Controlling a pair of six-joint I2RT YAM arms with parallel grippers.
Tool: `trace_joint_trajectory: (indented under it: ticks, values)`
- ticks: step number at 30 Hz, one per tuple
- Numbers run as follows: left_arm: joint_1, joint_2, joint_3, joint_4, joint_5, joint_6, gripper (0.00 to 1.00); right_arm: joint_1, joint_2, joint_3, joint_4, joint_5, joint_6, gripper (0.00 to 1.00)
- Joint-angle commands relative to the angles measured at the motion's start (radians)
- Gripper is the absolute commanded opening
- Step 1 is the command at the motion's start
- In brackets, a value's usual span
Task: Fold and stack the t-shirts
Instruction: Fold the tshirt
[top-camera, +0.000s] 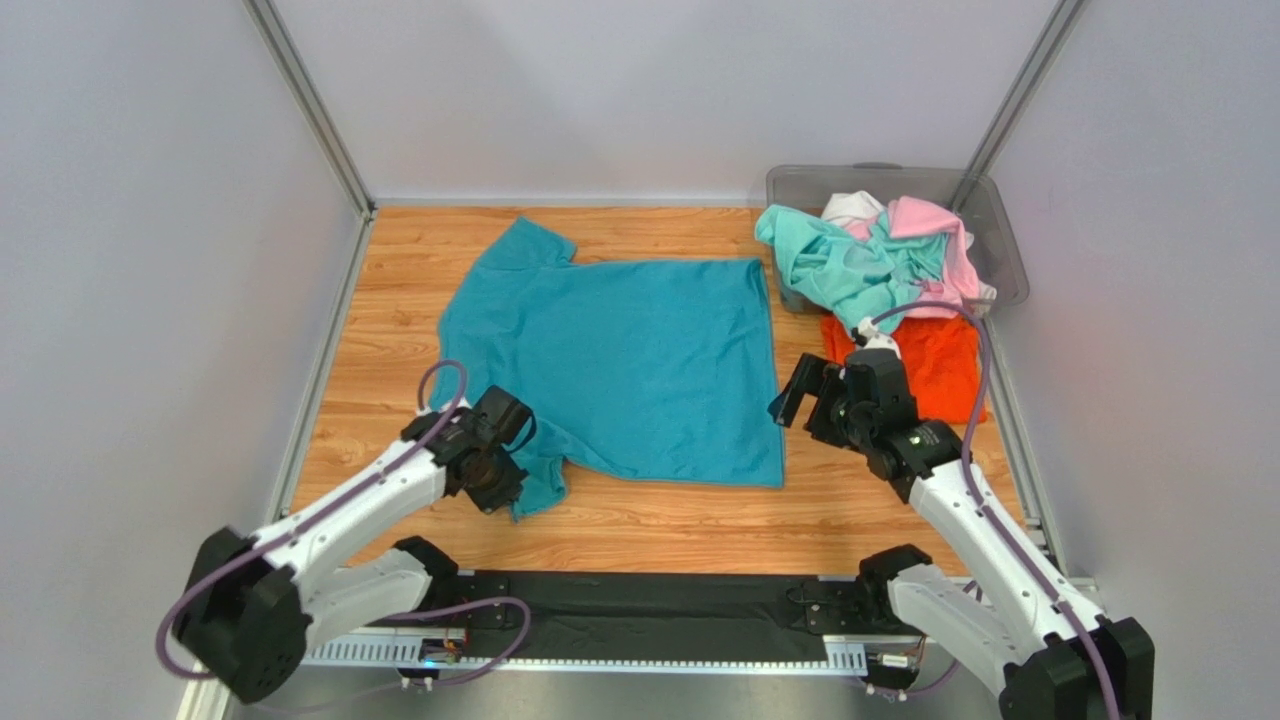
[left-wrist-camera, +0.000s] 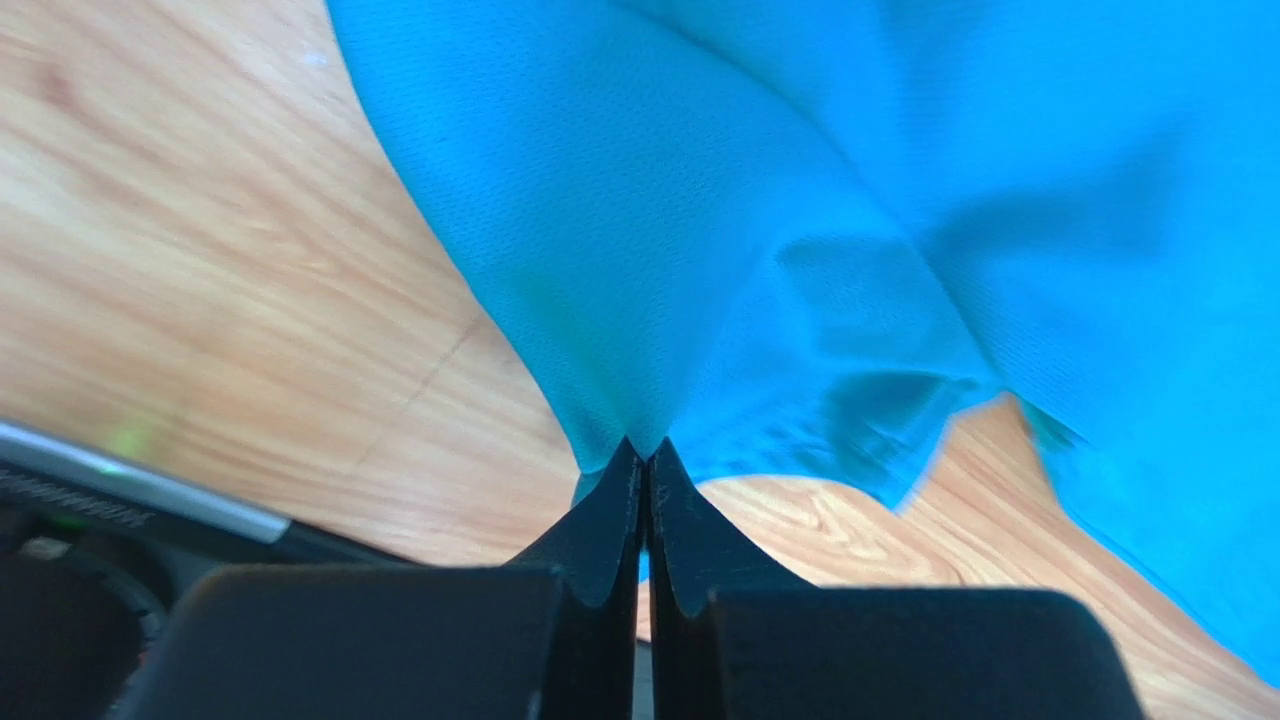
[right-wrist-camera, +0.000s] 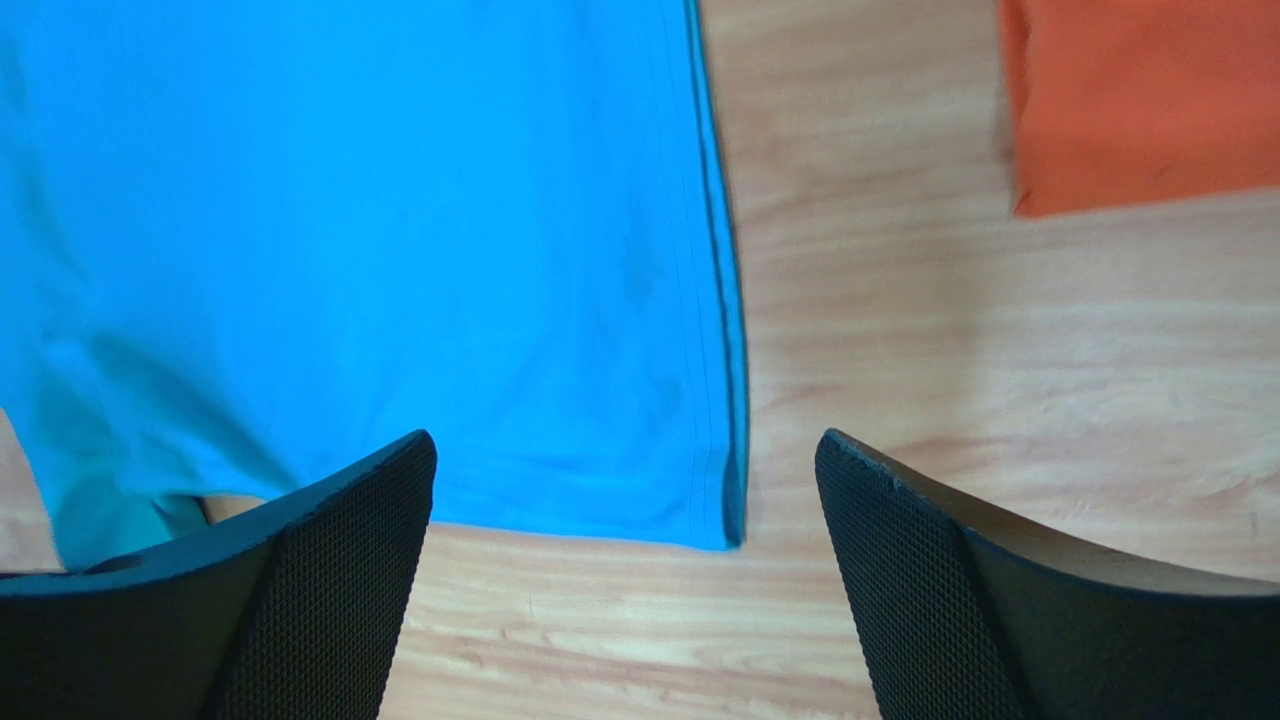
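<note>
I should next use my right gripper to grab the teal-blue t-shirt at its near hem corner (top-camera: 778, 480), so that its near side can be folded over its body (top-camera: 646, 368).
The teal-blue t-shirt (top-camera: 631, 360) lies spread flat on the wooden table, collar end to the left. My left gripper (top-camera: 519, 468) sits at its near left sleeve, which is bunched up. In the left wrist view this gripper (left-wrist-camera: 646, 450) is shut, with a pinch of the teal-blue cloth (left-wrist-camera: 842, 195) pulled into a peak at its tips. My right gripper (top-camera: 801, 398) hovers open over the shirt's near right hem corner. The right wrist view shows that corner (right-wrist-camera: 718, 518) between the wide fingers of this gripper (right-wrist-camera: 624, 465), not touched. A folded orange t-shirt (top-camera: 932, 360) (right-wrist-camera: 1142, 98) lies to the right.
A grey translucent bin (top-camera: 1004, 240) at the back right holds mint-green (top-camera: 834, 255), pink (top-camera: 939, 233) and white (top-camera: 854, 206) t-shirts spilling over its front. White walls and metal posts close in the table. A black rail (top-camera: 646, 600) runs along the near edge.
</note>
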Motion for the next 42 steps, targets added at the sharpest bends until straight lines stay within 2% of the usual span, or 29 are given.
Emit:
trace_joint_trajectory:
  ticks: [1, 4, 9, 15, 17, 25, 28, 31, 32, 34, 36, 42]
  values:
    - [-0.004, -0.164, 0.034, -0.192, -0.118, 0.006, 0.00, 0.038, -0.031, -0.031, -0.092, -0.046, 0.012, 0.97]
    - [-0.004, -0.278, 0.031, -0.263, -0.165, 0.003, 0.00, 0.079, -0.057, -0.054, -0.123, -0.042, 0.032, 0.96]
    - [-0.004, -0.396, -0.030, -0.263, -0.135, 0.003, 0.00, 0.159, -0.057, -0.119, -0.143, -0.017, 0.100, 0.94]
    - [-0.004, -0.421, -0.046, -0.271, -0.154, 0.020, 0.00, 0.268, 0.038, -0.140, -0.120, 0.108, 0.156, 0.86]
    - [-0.004, -0.421, -0.047, -0.264, -0.154, 0.028, 0.00, 0.268, 0.080, -0.142, -0.101, 0.142, 0.148, 0.80]
    - [-0.004, -0.461, -0.060, -0.260, -0.165, 0.040, 0.00, 0.268, 0.226, -0.140, 0.008, 0.165, 0.141, 0.66]
    - [-0.004, -0.499, -0.067, -0.258, -0.165, 0.042, 0.01, 0.269, 0.248, -0.148, 0.032, 0.147, 0.145, 0.54]
    - [-0.004, -0.534, -0.075, -0.258, -0.162, 0.043, 0.01, 0.276, 0.231, -0.162, 0.034, 0.125, 0.151, 0.33]
    - [-0.004, -0.542, -0.075, -0.260, -0.155, 0.042, 0.01, 0.277, 0.222, -0.175, 0.035, 0.121, 0.153, 0.23]
    - [-0.003, -0.562, -0.078, -0.263, -0.148, 0.042, 0.01, 0.280, 0.185, -0.189, 0.035, 0.113, 0.156, 0.15]
    - [-0.004, -0.585, -0.075, -0.274, -0.132, 0.039, 0.00, 0.279, 0.158, -0.199, 0.016, 0.101, 0.160, 0.00]
    - [-0.004, -0.697, -0.054, -0.312, -0.082, 0.043, 0.00, 0.317, -0.019, -0.165, -0.190, 0.102, 0.191, 0.00]
